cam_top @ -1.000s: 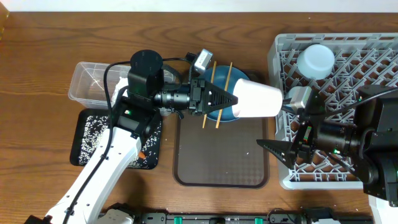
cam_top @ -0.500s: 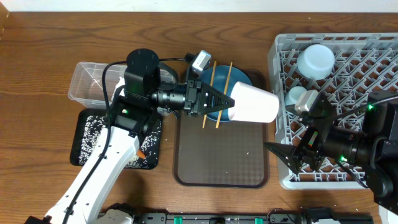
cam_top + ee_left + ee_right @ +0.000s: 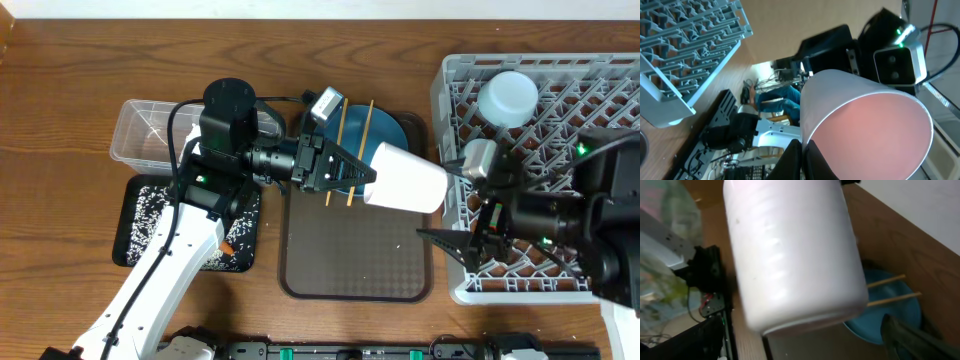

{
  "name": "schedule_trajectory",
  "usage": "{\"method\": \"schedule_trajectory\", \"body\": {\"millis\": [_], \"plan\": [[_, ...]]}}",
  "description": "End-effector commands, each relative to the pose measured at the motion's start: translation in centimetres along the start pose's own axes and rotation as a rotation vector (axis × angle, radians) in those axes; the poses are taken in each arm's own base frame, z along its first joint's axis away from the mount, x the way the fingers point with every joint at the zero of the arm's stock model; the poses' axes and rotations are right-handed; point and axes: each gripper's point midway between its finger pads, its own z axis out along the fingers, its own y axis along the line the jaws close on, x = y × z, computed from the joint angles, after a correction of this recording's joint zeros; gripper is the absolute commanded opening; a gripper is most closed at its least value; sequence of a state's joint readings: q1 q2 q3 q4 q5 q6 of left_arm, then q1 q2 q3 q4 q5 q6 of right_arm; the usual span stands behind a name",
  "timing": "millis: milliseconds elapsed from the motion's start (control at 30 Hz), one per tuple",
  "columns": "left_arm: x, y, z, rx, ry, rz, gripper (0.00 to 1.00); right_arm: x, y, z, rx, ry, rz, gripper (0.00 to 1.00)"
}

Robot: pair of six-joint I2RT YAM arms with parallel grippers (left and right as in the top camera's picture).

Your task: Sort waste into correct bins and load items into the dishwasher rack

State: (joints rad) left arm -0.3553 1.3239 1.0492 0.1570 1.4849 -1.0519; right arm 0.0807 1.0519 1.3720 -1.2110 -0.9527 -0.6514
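Observation:
The robot's right gripper should load the pale-pink cup with its opening down into the dishwasher rack (image 3: 600,100), so it should grab the cup across its base end (image 3: 431,187), which leaves the cup's rim free.
My left gripper (image 3: 362,174) is shut on the rim of the pale-pink cup (image 3: 406,181), holding it on its side above the brown tray. In the left wrist view the fingers (image 3: 803,161) pinch the cup's rim (image 3: 865,130). My right gripper (image 3: 446,206) is open beside the cup's base, at the left edge of the grey dishwasher rack (image 3: 600,100). The cup (image 3: 790,250) fills the right wrist view. The dark-blue plate (image 3: 388,135) with the wooden chopsticks (image 3: 340,125) across it lies behind the cup. A light-blue cup (image 3: 508,97) stands in the rack.
The clear tub (image 3: 150,130) is at the back left. The black tray (image 3: 150,225) in front of it holds rice grains and an orange carrot (image 3: 229,243). The brown serving tray (image 3: 350,270) lies between the arms.
The left gripper has moved the pink cup slightly toward the front and tilted it. The right gripper has drifted slightly to the right and then returned close to the cup's base.

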Motion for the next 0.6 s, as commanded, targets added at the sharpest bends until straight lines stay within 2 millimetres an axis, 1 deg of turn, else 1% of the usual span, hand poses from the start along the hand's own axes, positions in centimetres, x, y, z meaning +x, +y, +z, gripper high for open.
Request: {"method": "schedule_trajectory", "body": {"millis": [0,67,233,333,467,500,567], "plan": [[0.6,-0.5,0.2,0.015,0.032,0.000,0.06,-1.3,0.7,0.1,-0.077,-0.059,-0.034,0.98],[0.6,-0.5,0.2,0.015,0.032,0.001,0.06,-1.5,0.7,0.3,-0.092,-0.069,-0.033,0.97],[0.2,-0.2,0.3,0.002,0.005,0.001,0.06,-2.0,0.7,0.2,-0.098,-0.094,-0.055,0.88],[0.1,-0.2,0.3,0.000,0.001,0.012,0.06,-2.2,0.9,0.1,-0.101,-0.103,-0.062,0.86],[0.0,-0.2,0.3,-0.002,-0.002,0.012,0.06,-2.3,1.0,0.0,-0.101,-0.105,-0.054,0.78],[0.0,-0.2,0.3,-0.002,-0.002,0.012,0.06,-2.3,1.0,0.0,-0.104,-0.107,-0.054,0.74],[0.0,-0.2,0.3,-0.002,-0.002,0.012,0.06,-2.3,1.0,0.0,-0.104,-0.107,-0.054,0.70]]}}
